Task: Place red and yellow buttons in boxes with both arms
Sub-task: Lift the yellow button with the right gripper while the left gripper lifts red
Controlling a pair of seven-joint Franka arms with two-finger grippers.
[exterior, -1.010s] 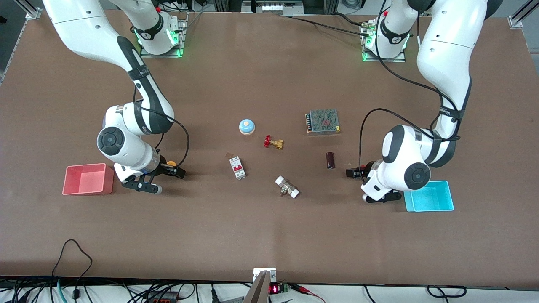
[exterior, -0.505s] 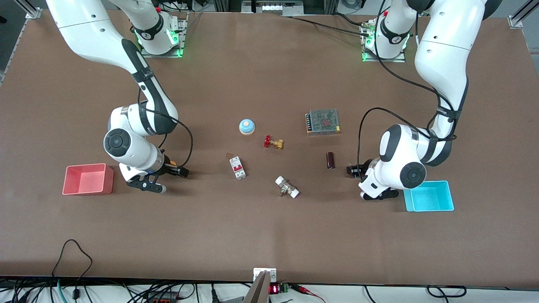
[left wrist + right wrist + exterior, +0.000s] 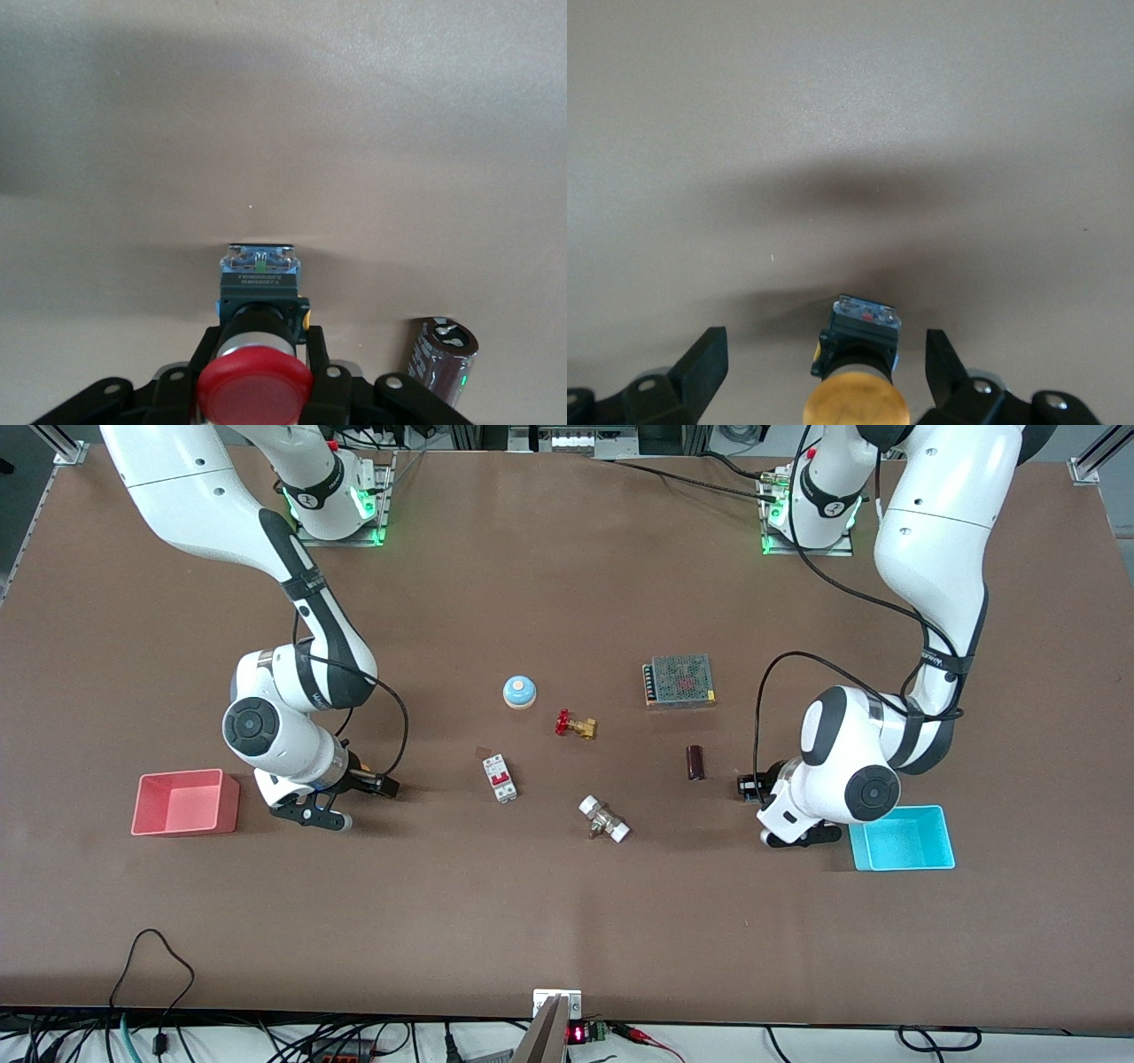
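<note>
I should close my right gripper on the neck now, because its fingers are on either side of the yellow button's black neck.
In the left wrist view the red button lies on the table with its black base pointing away, and my left gripper is shut on its neck. That left gripper sits low at the table beside the cyan box. The yellow button lies between the wide-apart fingers of my right gripper, which is open and not touching it. The right gripper is down at the table near the pink-red box. In the front view both buttons are hidden under the wrists.
Mid-table lie a blue dome, a brass valve with a red handwheel, a circuit breaker, a white-ended fitting, a dark cylinder close to the left gripper, and a meshed power supply.
My left gripper has closed on the red button. The right arm has shifted slightly toward the table's middle, bringing its open fingers around the yellow button.
</note>
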